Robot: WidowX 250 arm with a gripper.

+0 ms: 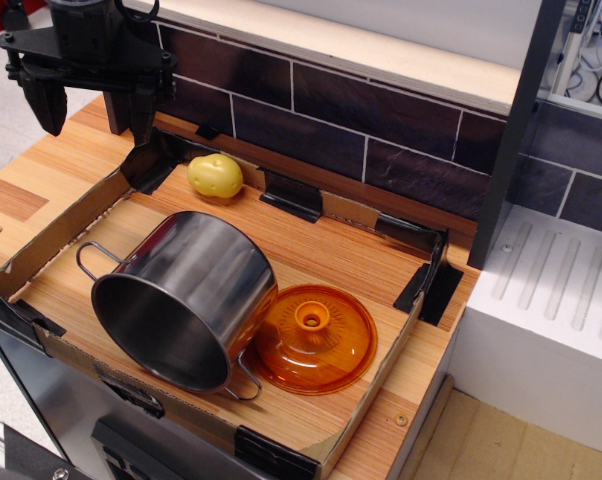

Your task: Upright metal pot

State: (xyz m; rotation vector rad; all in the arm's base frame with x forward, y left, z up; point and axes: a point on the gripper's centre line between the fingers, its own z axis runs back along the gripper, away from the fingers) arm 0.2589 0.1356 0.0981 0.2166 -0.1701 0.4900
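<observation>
The pot's round body (203,268) is wider than my spread fingers, so my gripper next needs to pinch the thin rim (113,276) beside the pot's loop handle to stand the pot upright.
The metal pot (186,295) lies on its side on the wooden board, its open mouth facing the front left. One wire loop handle points left, the other touches the board at the front. An orange translucent domed lid (313,338) lies flat next to the pot's right side, its near edge tucked under the pot. My gripper (93,112) hangs at the far left, above the back-left corner of the board, well apart from the pot. Its two black fingers are spread and nothing is between them.
A yellow potato-like object (215,176) sits at the back near the dark tiled wall (361,120). A low cardboard rim (51,240) with black tape corners bounds the board. A white ribbed drainer (561,290) stands to the right.
</observation>
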